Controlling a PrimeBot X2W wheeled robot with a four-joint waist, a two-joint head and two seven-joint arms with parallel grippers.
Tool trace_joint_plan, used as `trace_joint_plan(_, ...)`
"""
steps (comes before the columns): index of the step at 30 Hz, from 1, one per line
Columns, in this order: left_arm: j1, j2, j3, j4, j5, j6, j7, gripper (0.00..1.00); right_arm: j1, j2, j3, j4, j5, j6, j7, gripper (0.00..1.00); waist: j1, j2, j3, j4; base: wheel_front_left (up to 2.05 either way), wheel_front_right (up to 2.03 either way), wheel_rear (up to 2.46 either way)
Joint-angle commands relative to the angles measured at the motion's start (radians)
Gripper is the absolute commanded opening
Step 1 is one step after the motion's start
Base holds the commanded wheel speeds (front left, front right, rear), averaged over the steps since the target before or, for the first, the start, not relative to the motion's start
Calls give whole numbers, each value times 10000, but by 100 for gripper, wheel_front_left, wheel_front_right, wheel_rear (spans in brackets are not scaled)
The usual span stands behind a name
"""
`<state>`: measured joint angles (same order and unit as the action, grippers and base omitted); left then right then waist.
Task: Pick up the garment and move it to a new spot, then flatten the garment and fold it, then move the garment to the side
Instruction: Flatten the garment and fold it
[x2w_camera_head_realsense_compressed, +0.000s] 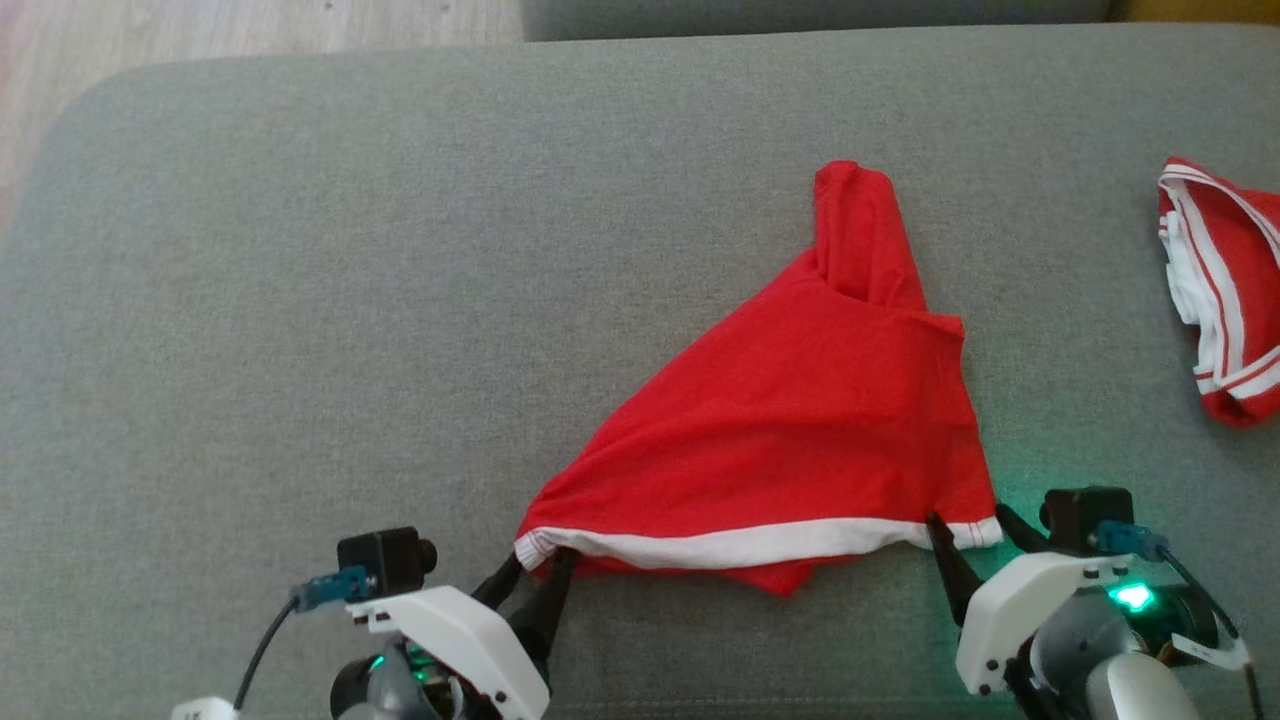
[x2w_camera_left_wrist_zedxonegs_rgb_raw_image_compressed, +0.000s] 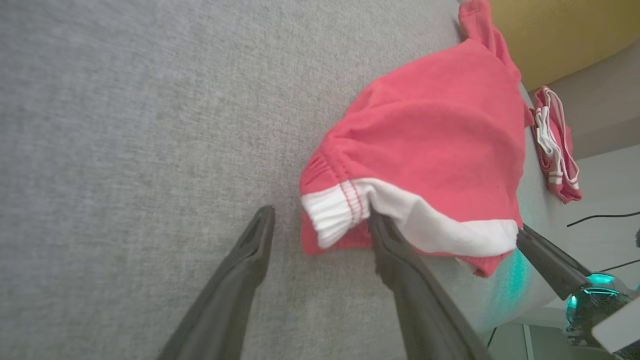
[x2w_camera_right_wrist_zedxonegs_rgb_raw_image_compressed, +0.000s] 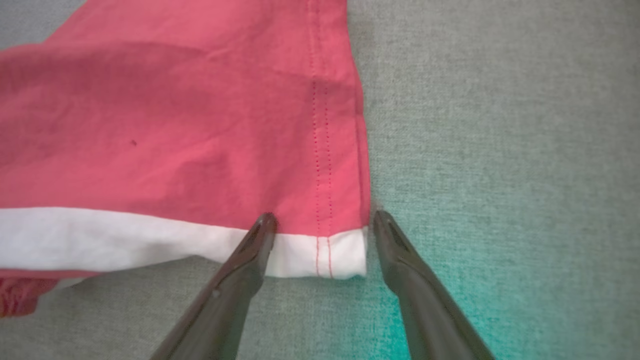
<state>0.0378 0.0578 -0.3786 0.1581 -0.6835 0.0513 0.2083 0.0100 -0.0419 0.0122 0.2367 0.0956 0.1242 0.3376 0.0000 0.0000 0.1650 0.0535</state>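
I need to grab the red garment (x2w_camera_head_realsense_compressed: 768, 408) next with my right gripper by its white hem corner at the stitched seam (x2w_camera_head_realsense_compressed: 978, 530). Then I can flatten and fold it.
A red garment (x2w_camera_head_realsense_compressed: 800, 420) with a white hem band lies crumpled in a rough triangle on the grey cushion (x2w_camera_head_realsense_compressed: 300, 300), hem toward me. My left gripper (x2w_camera_head_realsense_compressed: 545, 560) is open at the hem's left corner. In the left wrist view the gathered white corner (x2w_camera_left_wrist_zedxonegs_rgb_raw_image_compressed: 330, 210) sits between the spread fingers (x2w_camera_left_wrist_zedxonegs_rgb_raw_image_compressed: 321, 214), and the garment (x2w_camera_left_wrist_zedxonegs_rgb_raw_image_compressed: 440, 125) rises beyond. My right gripper (x2w_camera_head_realsense_compressed: 966, 518) is open at the hem's right corner. In the right wrist view its fingers (x2w_camera_right_wrist_zedxonegs_rgb_raw_image_compressed: 324, 216) straddle the stitched corner of the garment (x2w_camera_right_wrist_zedxonegs_rgb_raw_image_compressed: 175, 125), the left fingertip over the white band.
A second red garment with white stripes (x2w_camera_head_realsense_compressed: 1220, 290) lies folded at the cushion's right edge, also seen in the left wrist view (x2w_camera_left_wrist_zedxonegs_rgb_raw_image_compressed: 552, 145). Bare grey cushion stretches wide to the left. Wooden floor (x2w_camera_head_realsense_compressed: 250, 30) shows past the cushion's far left corner.
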Motion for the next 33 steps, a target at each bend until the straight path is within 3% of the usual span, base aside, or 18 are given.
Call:
trace_joint_plan(1,-424,-66,247,-273,-72,-105,-66,85,-290,-83,262,-193,-11,65,-21,96,0,0,39,-38,0,0,0)
trace_joint_plan(2,-455,-66,240,-241,-78,-126,-81,73,-298,-83,262,-186,-5,65,-25,89,0,0,56,-54,0,0,0)
trace_joint_plan(3,-493,-62,225,-205,-70,-153,-99,50,-303,-83,264,-176,5,65,-26,78,0,0,71,-68,0,0,0)
trace_joint_plan(4,-533,-62,221,-167,-72,-181,-131,40,-308,-83,272,-166,18,65,-30,50,0,0,83,-79,0,0,0)
trace_joint_plan(5,-581,-62,208,-137,-74,-230,-170,9,-314,-83,279,-153,38,65,-33,25,0,0,93,-88,0,0,0)
trace_joint_plan(6,-626,-63,216,-103,-83,-254,-221,0,-321,-83,301,-133,71,65,-24,0,0,0,99,-95,0,0,0)
trace_joint_plan(11,-712,91,138,-67,15,-404,-298,0,-350,-83,360,-231,446,65,-123,0,0,0,-49,-201,0,0,0)
trace_joint_plan(15,-488,351,180,-724,-70,-460,-149,0,-231,-83,6,-1078,1444,65,-148,0,0,0,-342,-289,0,0,0)
trace_joint_plan(22,21,1150,497,-3523,-623,-473,818,0,-16,-83,-1209,-4489,3398,65,914,0,0,0,-862,-452,0,0,0)
trace_joint_plan(29,-539,1984,877,-7078,-1428,-499,2299,0,-811,-83,-2323,-7620,5143,65,2882,0,0,0,-1011,-559,0,0,0)
trace_joint_plan(33,-1710,2371,1114,-8081,-1674,-413,3194,0,-2100,-83,-2702,-8270,5342,65,3852,0,0,0,-694,-598,0,0,0)
